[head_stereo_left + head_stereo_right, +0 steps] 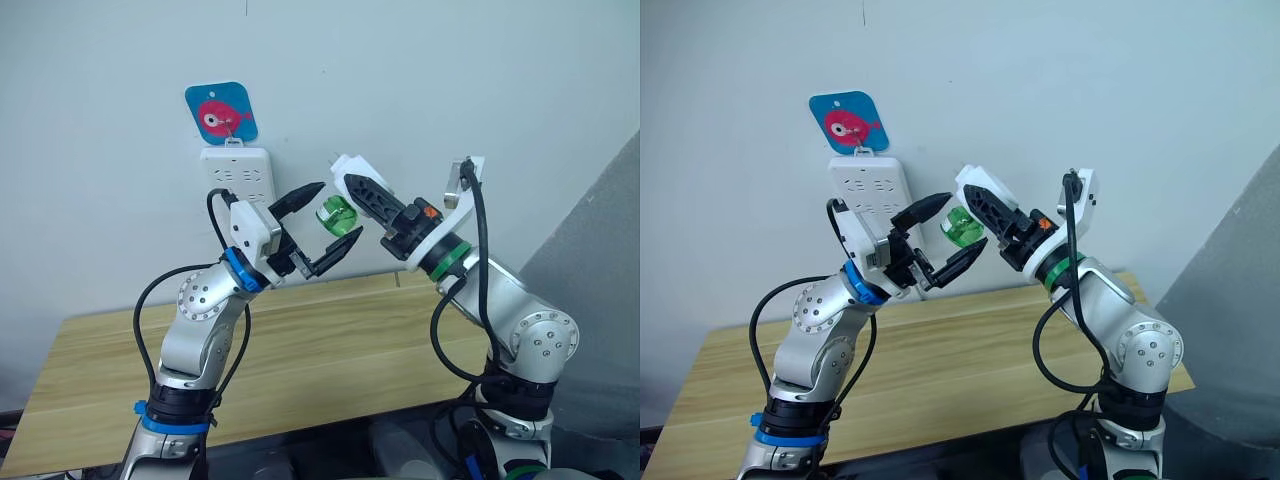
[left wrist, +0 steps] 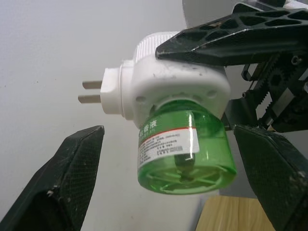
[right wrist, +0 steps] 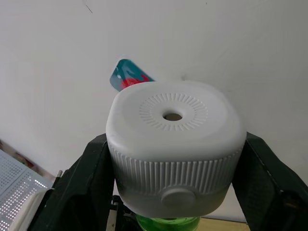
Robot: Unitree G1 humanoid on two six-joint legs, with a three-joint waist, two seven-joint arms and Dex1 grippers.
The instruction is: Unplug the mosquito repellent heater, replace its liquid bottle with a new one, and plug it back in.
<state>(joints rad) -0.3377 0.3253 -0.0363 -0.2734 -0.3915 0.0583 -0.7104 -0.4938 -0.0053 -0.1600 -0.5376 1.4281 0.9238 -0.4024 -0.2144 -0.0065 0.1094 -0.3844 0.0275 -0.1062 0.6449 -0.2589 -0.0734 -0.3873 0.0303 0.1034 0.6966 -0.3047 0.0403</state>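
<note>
The left gripper picks up the bottle by its round green body (image 1: 337, 215) next, to take the liquid bottle off the white heater.
My right gripper (image 1: 352, 182) is shut on the white mosquito repellent heater (image 1: 350, 168), holding it in the air in front of the wall. Its round vent hole faces the right wrist camera (image 3: 172, 116). Two metal prongs (image 2: 91, 92) stick out of its side, unplugged. A translucent green liquid bottle (image 2: 185, 154) with a label hangs from the heater's underside; I cannot tell whether it is the new one. My left gripper (image 1: 338, 212) is open, one black finger (image 2: 72, 178) on each side of the bottle, apart from it.
A long white power strip (image 1: 238, 172) hangs on the wall behind my left gripper, under a blue tag with a red fish (image 1: 221, 112). A wooden table (image 1: 330, 330) stands below both arms. A grey panel (image 1: 610, 280) rises at the right.
</note>
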